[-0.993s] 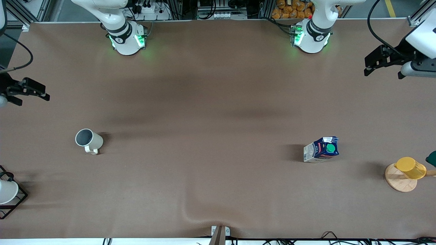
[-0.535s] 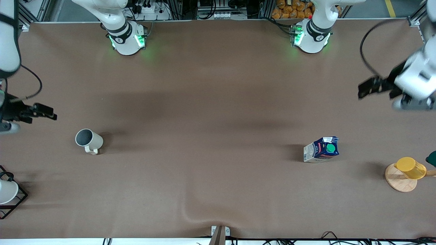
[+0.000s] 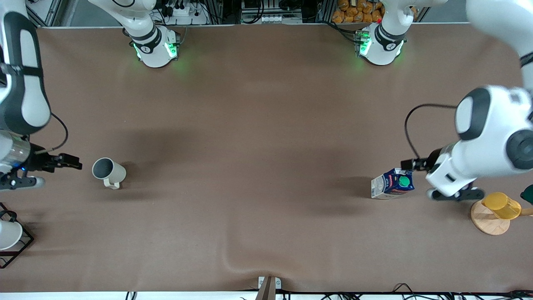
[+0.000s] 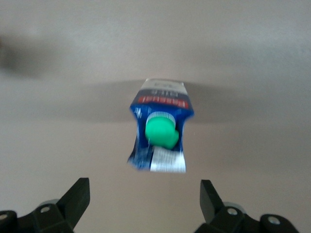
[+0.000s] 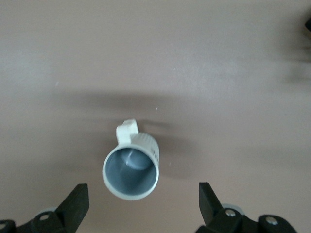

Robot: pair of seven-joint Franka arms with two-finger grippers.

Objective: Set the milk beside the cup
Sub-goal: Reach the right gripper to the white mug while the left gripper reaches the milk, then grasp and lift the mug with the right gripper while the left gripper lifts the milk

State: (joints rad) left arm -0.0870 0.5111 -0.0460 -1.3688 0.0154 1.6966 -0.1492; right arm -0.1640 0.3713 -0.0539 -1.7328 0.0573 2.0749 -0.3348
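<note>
Next, my left gripper grabs the milk by its green-capped top end. Then my left gripper sets the milk beside the cup.
The milk, a dark blue carton with a green cap, stands on the brown table toward the left arm's end. My left gripper is open and empty just beside it. In the left wrist view the milk lies ahead of the spread fingers of the left gripper, apart from them. The beige cup with a grey inside lies toward the right arm's end. My right gripper is open and empty beside it. In the right wrist view the cup sits just ahead of the right gripper, untouched.
A yellow cup hangs on a wooden stand with a round base close to the left gripper. A dark green thing shows at the view's edge there. A white cup in a black wire rack stands near the right gripper. The table cover wrinkles near the front edge.
Both arms have swung in from the table's ends. The left gripper has come down beside the milk, the right gripper beside the cup. The milk and cup have not moved.
</note>
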